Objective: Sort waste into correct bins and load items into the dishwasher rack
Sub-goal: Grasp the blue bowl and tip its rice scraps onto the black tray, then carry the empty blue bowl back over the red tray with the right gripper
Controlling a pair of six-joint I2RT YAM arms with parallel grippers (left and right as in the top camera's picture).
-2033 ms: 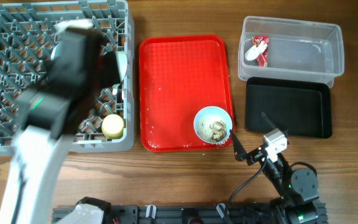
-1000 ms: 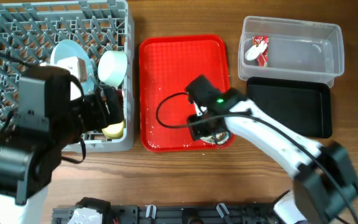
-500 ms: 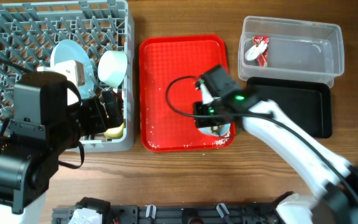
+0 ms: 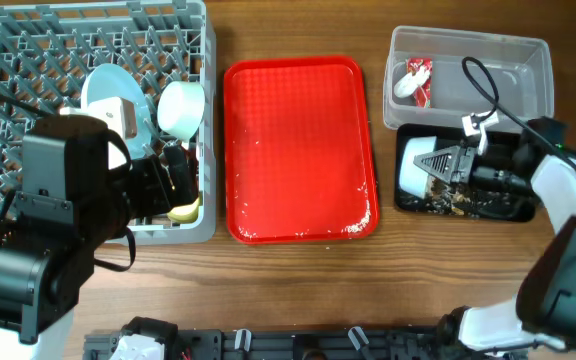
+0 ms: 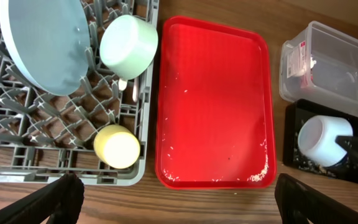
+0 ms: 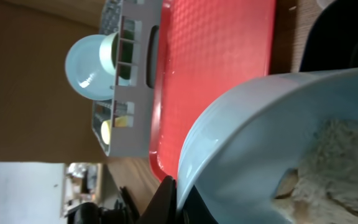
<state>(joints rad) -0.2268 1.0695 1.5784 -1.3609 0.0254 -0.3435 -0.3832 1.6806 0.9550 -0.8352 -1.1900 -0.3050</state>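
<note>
The pale blue-green bowl should next be grabbed by the bowl's rim with my left gripper. Its body is then free, so it can be loaded tipped into the dishwasher rack.
My right gripper point(image 4: 448, 166) is shut on the rim of a pale blue-green bowl point(image 4: 415, 170), which is tipped on its side over the black tray point(image 4: 513, 150). Brown food scraps point(image 4: 456, 205) lie in that tray, and more cling inside the bowl point(image 6: 334, 162). The red-and-white wrapper point(image 4: 416, 80) lies in the clear tub point(image 4: 488, 60). The grey rack point(image 4: 8, 60) holds the plate point(image 4: 108, 92), a second bowl point(image 4: 180, 108) and the yellow cup point(image 5: 117, 146). My left gripper point(image 5: 179, 208) hangs open and empty above the rack's front right corner.
The flat red serving tray point(image 4: 298, 150) lies between the rack and the bins, bare but for white crumbs along its front edge point(image 5: 257, 177). The left arm's bulk covers the rack's front part in the overhead view. Bare wooden table point(image 4: 298, 290) runs along the front.
My right gripper has carried the bowl off the red tray to the right and tipped it over the black tray, where scraps now lie. The left arm has stayed almost still over the last second.
</note>
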